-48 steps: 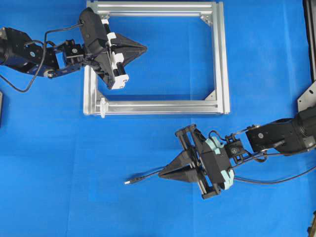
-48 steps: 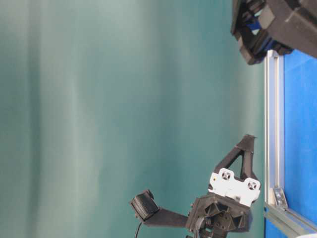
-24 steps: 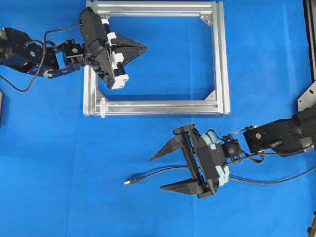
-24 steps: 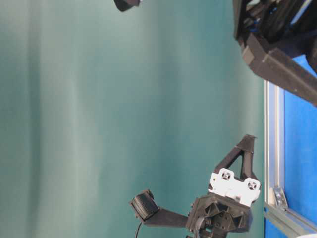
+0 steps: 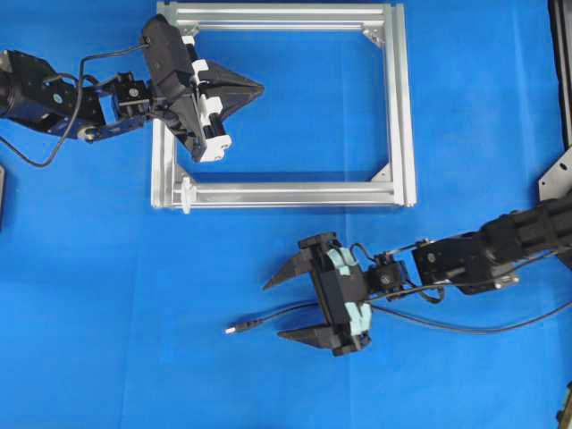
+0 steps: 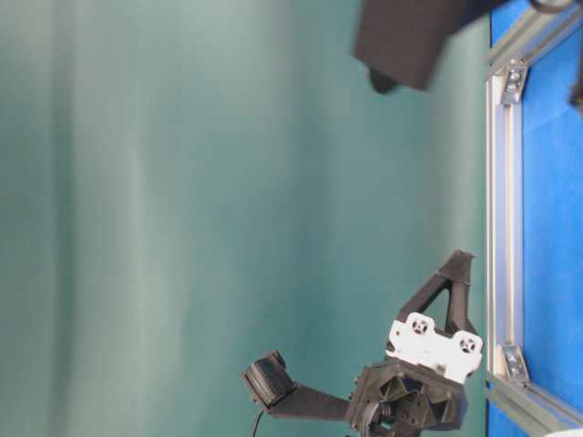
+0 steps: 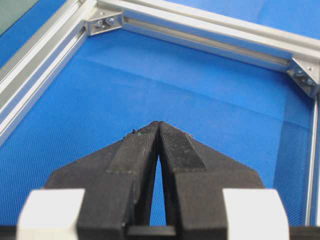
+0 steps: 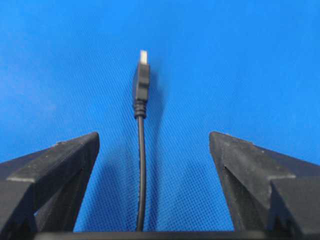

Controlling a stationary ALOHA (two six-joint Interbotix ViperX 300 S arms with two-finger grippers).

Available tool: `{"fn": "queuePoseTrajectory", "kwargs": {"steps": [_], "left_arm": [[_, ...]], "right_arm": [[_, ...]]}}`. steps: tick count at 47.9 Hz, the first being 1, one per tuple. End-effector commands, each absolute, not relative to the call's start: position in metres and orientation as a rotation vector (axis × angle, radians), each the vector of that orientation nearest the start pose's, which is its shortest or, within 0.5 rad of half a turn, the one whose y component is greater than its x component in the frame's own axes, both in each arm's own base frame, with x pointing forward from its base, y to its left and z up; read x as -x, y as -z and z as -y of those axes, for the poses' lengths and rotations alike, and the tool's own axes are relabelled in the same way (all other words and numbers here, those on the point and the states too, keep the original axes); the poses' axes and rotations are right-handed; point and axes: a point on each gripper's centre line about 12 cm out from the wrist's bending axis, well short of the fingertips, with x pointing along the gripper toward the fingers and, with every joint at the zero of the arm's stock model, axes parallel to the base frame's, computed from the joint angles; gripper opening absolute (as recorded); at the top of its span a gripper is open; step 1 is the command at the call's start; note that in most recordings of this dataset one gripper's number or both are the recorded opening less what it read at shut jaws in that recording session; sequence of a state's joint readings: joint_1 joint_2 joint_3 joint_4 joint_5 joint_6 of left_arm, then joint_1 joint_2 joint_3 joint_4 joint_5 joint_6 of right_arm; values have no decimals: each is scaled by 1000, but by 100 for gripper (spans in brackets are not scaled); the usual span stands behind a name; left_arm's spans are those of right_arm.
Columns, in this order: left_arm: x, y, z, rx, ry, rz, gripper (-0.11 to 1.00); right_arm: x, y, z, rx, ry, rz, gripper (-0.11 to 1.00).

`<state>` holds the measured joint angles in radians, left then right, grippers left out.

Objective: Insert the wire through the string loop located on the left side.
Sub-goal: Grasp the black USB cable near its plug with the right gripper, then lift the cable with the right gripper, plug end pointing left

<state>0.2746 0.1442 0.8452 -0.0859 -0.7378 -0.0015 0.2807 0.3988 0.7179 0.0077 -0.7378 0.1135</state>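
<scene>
My right gripper grabs the wire just behind its plug (image 5: pixel 281 313) next, leaving the wire's silver tip (image 5: pixel 231 328) free to thread the string loop.
The wire (image 5: pixel 259 319) lies on the blue mat, its plug with the silver tip (image 5: pixel 231 330) pointing left. My right gripper (image 5: pixel 273 311) is open and straddles the wire without touching it. In the right wrist view the wire (image 8: pixel 141 165) runs up between the wide-apart fingers (image 8: pixel 75 150) to the plug (image 8: pixel 141 80). The string loop (image 5: pixel 186 193) is a small white bit on the silver frame's lower left corner. My left gripper (image 5: pixel 261 88) hovers shut and empty inside the frame's upper left; its tips (image 7: pixel 159 124) meet.
The silver frame (image 5: pixel 398 107) lies flat at the top centre, with corner brackets (image 7: pixel 102 22). The wire trails right under the right arm (image 5: pixel 483 255). In the table-level view the left gripper (image 6: pixel 460 259) stands beside the frame's bar (image 6: pixel 504 228).
My right gripper was shut and empty above the wire; it has opened, come down, and shifted a little left. The left arm has not moved.
</scene>
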Motion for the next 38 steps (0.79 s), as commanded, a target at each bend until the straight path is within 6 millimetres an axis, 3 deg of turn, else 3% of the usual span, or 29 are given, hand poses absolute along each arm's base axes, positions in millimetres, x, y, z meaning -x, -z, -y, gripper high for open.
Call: {"fn": "queuePoseTrajectory", "kwargs": {"steps": [1, 14, 20, 23, 32, 38], "left_arm": [[-366, -150, -111, 83, -337, -195, 0], [-366, -150, -111, 83, -337, -195, 0], [-366, -149, -111, 83, -337, -200, 0], [-366, -150, -111, 83, -337, -198, 0], [-366, -149, -111, 84, -337, -201, 0], [-366, -148, -110, 84, -336, -205, 0]], "right_arm": [[-405, -78, -120, -75, -258, -340, 90], [-406, -74, -120, -73, -258, -345, 88], [-407, -74, -120, -73, -257, -342, 81], [-406, -74, -120, -69, -261, -339, 69], [-406, -74, -121, -66, -264, -334, 16], [-405, -74, -120, -67, -265, -329, -1]]}}
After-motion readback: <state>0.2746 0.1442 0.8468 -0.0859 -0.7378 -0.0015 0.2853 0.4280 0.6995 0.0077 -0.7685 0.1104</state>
